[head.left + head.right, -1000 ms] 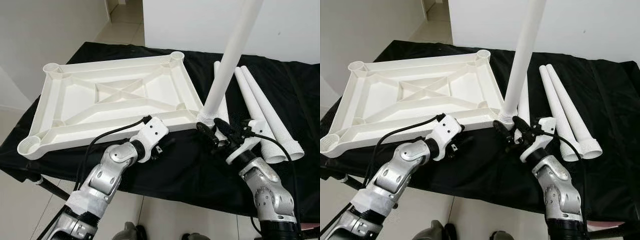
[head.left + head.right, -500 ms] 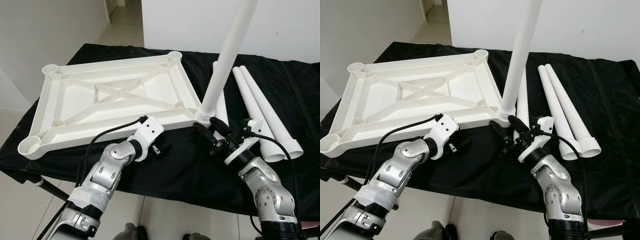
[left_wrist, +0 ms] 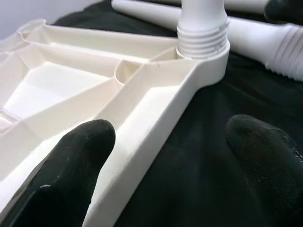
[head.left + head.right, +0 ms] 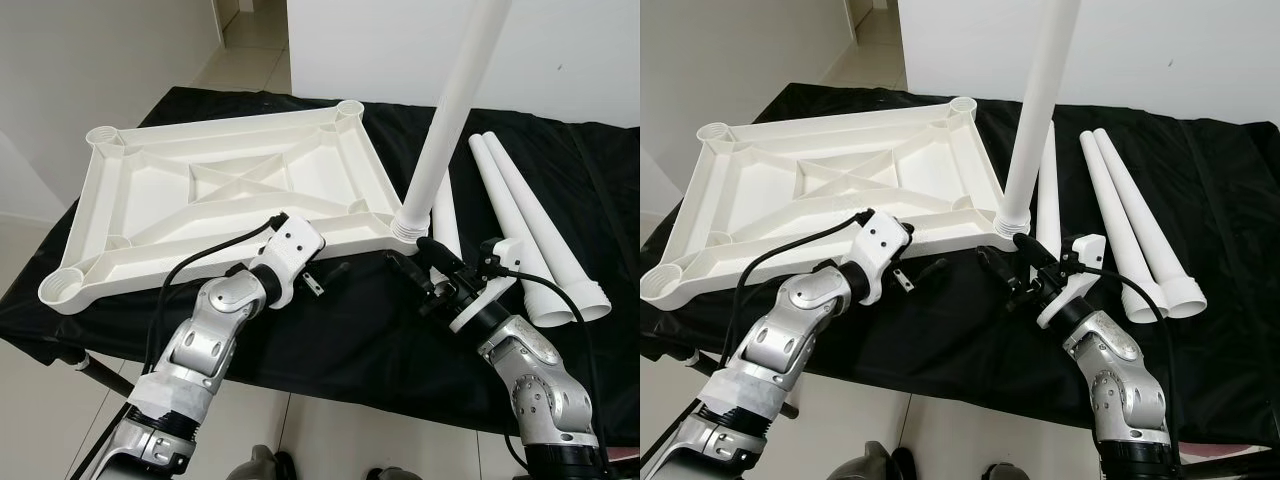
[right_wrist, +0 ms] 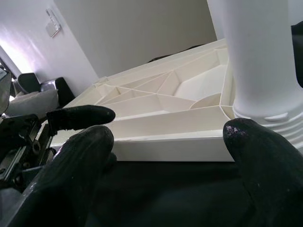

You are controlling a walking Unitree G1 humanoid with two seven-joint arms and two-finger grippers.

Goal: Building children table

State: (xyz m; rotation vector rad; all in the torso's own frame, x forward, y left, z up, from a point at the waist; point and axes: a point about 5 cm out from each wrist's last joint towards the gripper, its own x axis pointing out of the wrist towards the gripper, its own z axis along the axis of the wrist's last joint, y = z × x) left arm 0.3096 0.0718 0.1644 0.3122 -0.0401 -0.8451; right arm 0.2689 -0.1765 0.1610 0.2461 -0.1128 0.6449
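I will next use my left gripper to grab the tabletop by its thin upright front rim [image 4: 345, 243], because the tabletop is much wider than my fingers.
The white plastic tabletop [image 4: 230, 190] lies upside down on the black-covered table. One white leg [image 4: 455, 110] stands upright in its near right corner socket [image 4: 410, 222], threads showing at the base [image 3: 202, 40]. My left gripper [image 4: 328, 275] is open at the tabletop's front rim [image 3: 156, 104], one finger [image 3: 71, 161] over the rim, the other over the cloth. My right gripper [image 4: 415, 272] is open just in front of the standing leg's base [image 5: 265, 94], with nothing between its fingers [image 5: 80, 156].
Three more white legs [image 4: 520, 215] lie side by side on the black cloth [image 4: 560, 150] to the right of the standing leg. The table's front edge runs just below both grippers. White walls and a tiled floor [image 4: 250, 60] lie beyond.
My left gripper has moved up and forward from the cloth to the tabletop's front rim. The right gripper stays by the leg's base, and the leg remains in its socket.
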